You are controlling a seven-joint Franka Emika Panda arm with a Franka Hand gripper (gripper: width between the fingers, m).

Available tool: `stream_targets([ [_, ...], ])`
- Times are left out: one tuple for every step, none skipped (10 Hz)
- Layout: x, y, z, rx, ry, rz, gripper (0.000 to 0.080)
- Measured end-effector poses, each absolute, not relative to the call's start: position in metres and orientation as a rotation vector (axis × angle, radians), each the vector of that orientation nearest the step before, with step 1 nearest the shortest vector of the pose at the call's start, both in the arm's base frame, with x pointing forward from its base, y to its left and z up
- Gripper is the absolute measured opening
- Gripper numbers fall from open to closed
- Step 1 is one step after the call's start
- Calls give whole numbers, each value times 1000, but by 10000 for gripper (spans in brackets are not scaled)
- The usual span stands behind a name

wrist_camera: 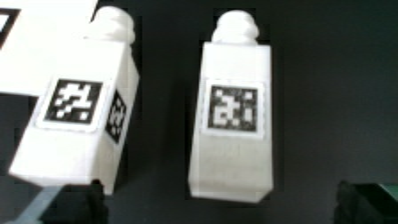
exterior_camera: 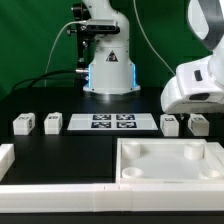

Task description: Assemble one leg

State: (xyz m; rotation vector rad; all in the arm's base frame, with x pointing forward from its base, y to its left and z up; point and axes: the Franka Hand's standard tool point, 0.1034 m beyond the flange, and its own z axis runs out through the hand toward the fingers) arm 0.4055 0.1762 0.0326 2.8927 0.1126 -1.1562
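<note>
My gripper grabs the white leg between my fingers by its blunt end [wrist_camera: 231,179] next, so the leg's round peg stays free for the tray's corner socket.
Two white legs lie side by side in the wrist view, each with a black-and-white tag and a round peg at one end: one leg [wrist_camera: 235,110] sits between my fingers, the other leg [wrist_camera: 80,112] beside it. My gripper [wrist_camera: 217,205] is open, and its dark fingertips [wrist_camera: 63,205] straddle the end of the first leg without touching it. In the exterior view the gripper [exterior_camera: 187,117] hangs low over the two legs [exterior_camera: 172,125] [exterior_camera: 199,124] at that view's right. Two more legs [exterior_camera: 22,123] [exterior_camera: 52,122] stand at that view's left.
The marker board [exterior_camera: 112,122] lies between the leg pairs; a corner of it shows in the wrist view [wrist_camera: 9,30]. The large white tray [exterior_camera: 135,150] with corner sockets sits in front. A white L-shaped rail [exterior_camera: 20,185] runs along the front. The robot base [exterior_camera: 108,70] stands behind.
</note>
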Motion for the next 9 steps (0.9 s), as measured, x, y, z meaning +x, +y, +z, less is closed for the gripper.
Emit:
stream_targets([
  [403, 180, 28, 2897, 106, -1135, 649],
  [403, 179, 29, 2897, 112, -1138, 649],
  [403, 179, 28, 2897, 110, -1138, 649],
  [403, 179, 28, 2896, 110, -1138, 649],
  [402, 180, 27, 2898, 108, -1134, 649],
  [399, 184, 21, 2899, 112, -1127, 649],
  [395, 186, 19, 2879, 122, -1165, 649],
  [396, 189, 18, 2882, 128, -1161, 649],
  [394, 189, 18, 2874, 130, -1174, 649],
])
